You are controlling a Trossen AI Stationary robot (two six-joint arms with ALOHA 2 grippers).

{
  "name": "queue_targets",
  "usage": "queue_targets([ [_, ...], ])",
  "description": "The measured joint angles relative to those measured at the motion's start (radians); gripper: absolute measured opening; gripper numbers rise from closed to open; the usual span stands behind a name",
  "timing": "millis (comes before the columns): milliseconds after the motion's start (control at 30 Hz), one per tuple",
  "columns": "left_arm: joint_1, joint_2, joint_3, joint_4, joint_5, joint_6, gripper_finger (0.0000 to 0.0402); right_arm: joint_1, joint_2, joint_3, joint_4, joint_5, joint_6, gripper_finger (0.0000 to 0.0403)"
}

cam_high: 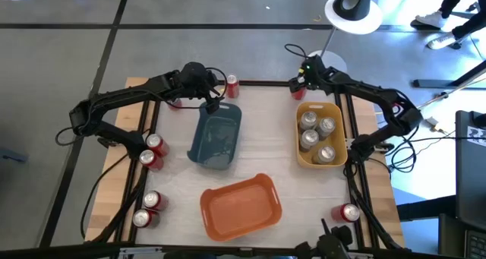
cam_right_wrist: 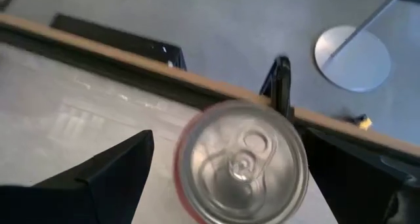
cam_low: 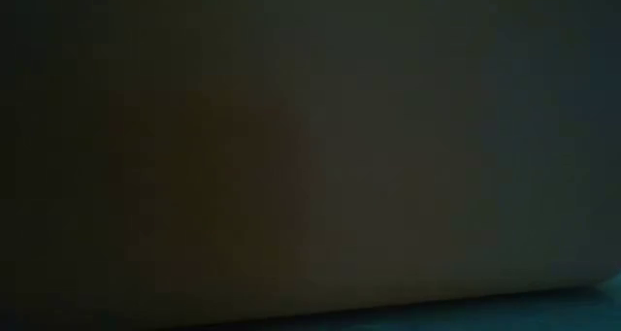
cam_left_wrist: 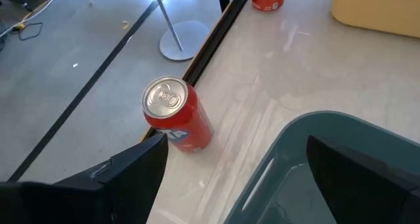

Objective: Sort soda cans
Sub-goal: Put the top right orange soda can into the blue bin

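Note:
I should next grab the red can by its upper body (cam_high: 298, 93) with my right gripper, so that I can sort it into the blue-grey bin (cam_high: 219, 135).
My left gripper (cam_high: 211, 102) is open and empty above the far end of the blue-grey bin (cam_high: 219, 135). One of its fingers (cam_left_wrist: 354, 178) is over the bin (cam_left_wrist: 328, 165). A red can (cam_left_wrist: 177, 115) stands upright just beyond it at the far edge, and shows in the high view (cam_high: 231, 85). My right gripper (cam_high: 298, 83) is open above another upright red can (cam_right_wrist: 241, 161) at the far edge. Its fingers (cam_right_wrist: 98, 178) stand on either side of the can, with a gap on each side. Several silver cans (cam_high: 315, 134) stand in the yellow bin (cam_high: 339, 137).
An orange bin (cam_high: 262, 184) lies at the near middle. Red cans stand along the left side (cam_high: 156, 143) (cam_high: 149, 159) (cam_high: 152, 200) (cam_high: 141, 217), and one stands at the near right (cam_high: 349, 212). A black rail (cam_left_wrist: 216, 33) edges the far side. The low view is dark.

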Motion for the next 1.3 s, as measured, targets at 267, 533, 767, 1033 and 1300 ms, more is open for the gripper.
queue_targets([
  [267,0.000,0.000,0.000,0.000,0.000,0.010,0.0351,0.000,0.053,0.000,-0.047,0.000,0.002,0.0385],
  [533,0.000,0.000,0.000,0.000,0.000,0.024,0.0351,0.000,0.078,0.000,-0.060,0.000,0.002,0.0362],
  [767,0.000,0.000,0.000,0.000,0.000,0.032,0.0351,0.000,0.077,0.000,-0.052,0.000,-0.009,0.0271],
  [1033,0.000,0.000,0.000,-0.011,0.000,0.048,0.0351,0.001,0.041,0.002,-0.008,-0.048,-0.032,0.0271],
  [1300,0.001,0.000,0.000,-0.032,-0.001,0.044,0.0351,0.035,0.031,0.079,0.015,-0.185,-0.051,0.0274],
])
